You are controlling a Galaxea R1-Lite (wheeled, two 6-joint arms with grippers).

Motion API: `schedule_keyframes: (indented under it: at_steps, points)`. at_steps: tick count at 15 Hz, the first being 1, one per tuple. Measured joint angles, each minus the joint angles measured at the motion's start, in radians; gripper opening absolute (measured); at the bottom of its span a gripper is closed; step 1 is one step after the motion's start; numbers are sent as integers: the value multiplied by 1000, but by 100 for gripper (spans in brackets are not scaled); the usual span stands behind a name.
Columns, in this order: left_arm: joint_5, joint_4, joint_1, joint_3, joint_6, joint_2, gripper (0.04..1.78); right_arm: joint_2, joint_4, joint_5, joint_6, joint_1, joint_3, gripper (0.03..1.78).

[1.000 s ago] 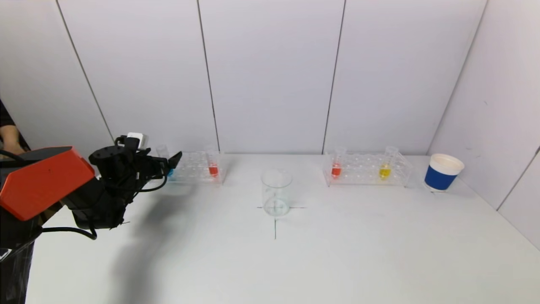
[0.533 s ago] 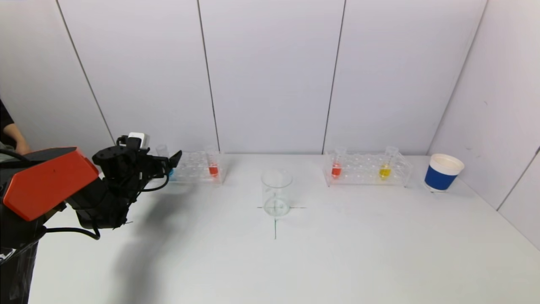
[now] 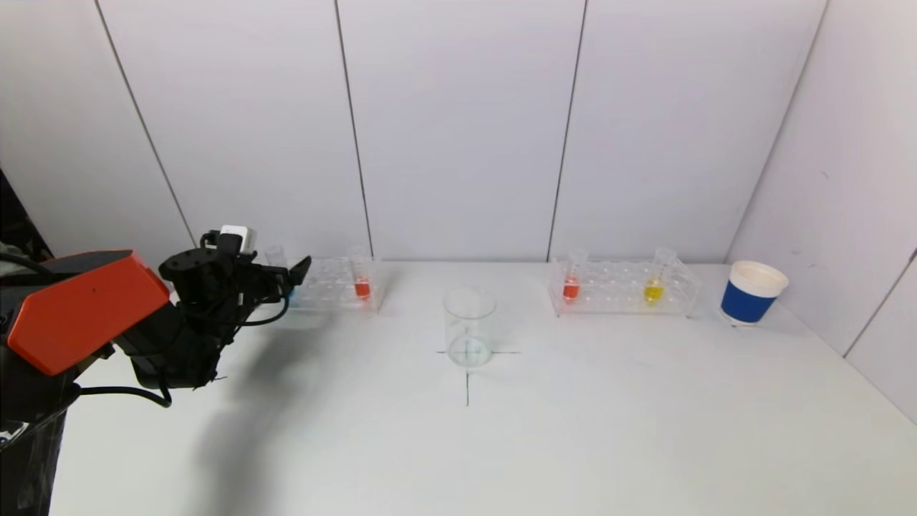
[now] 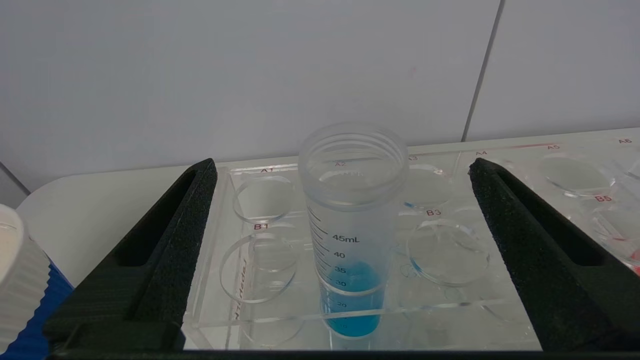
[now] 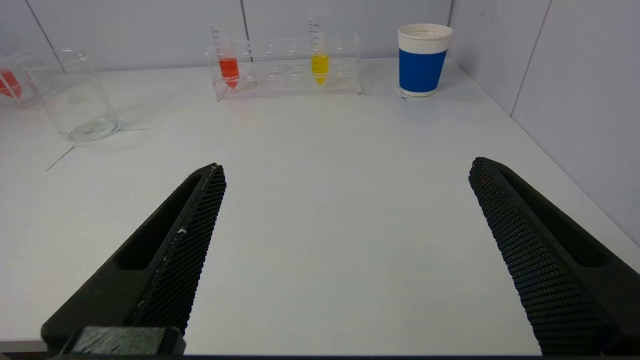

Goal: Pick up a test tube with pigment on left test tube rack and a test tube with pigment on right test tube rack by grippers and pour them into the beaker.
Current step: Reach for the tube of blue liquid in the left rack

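Observation:
My left gripper closes on the blue tube next, since its fingers reach forward beside the blue tube's upper side (image 3: 275, 256) above the rack (image 3: 324, 279).
The left rack (image 3: 329, 285) holds a blue-pigment tube (image 3: 277, 259) and a red-pigment tube (image 3: 362, 285). My left gripper (image 3: 288, 276) is open at the blue tube. In the left wrist view its fingers (image 4: 170, 240) stand wide on either side of the blue tube (image 4: 352, 225), not touching it; the tube stands upright in the rack (image 4: 260, 227). The empty glass beaker (image 3: 469, 326) stands at the table's centre. The right rack (image 3: 623, 290) holds a red tube (image 3: 571, 287) and a yellow tube (image 3: 653, 290). My right gripper (image 5: 345, 167) is open over bare table, outside the head view.
A blue paper cup (image 3: 749, 294) stands right of the right rack, near the side wall. Another blue and white cup (image 4: 20, 290) stands just beside the left rack's outer end. The back wall rises close behind both racks.
My left gripper has stayed in place at the blue tube. A person's hand at the far left edge has gone out of view.

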Motion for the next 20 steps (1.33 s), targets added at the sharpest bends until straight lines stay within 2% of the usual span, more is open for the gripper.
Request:
schedule_keyframes:
  at_steps: [10,12,15,19,20]
  points:
    - [0,0,0,0,0,0,176,0,0,0,0,0,0,177]
    - [0,0,0,0,0,0,167,0,0,0,0,0,0,177]
    - [2,0,0,-4,0,1,134,0,0,1,0,0,0,177]
    - [2,0,0,-7,0,4,61,0,0,0,0,0,0,177]
    - [1,0,-1,-8,0,4,49,0,0,0,0,0,0,177]
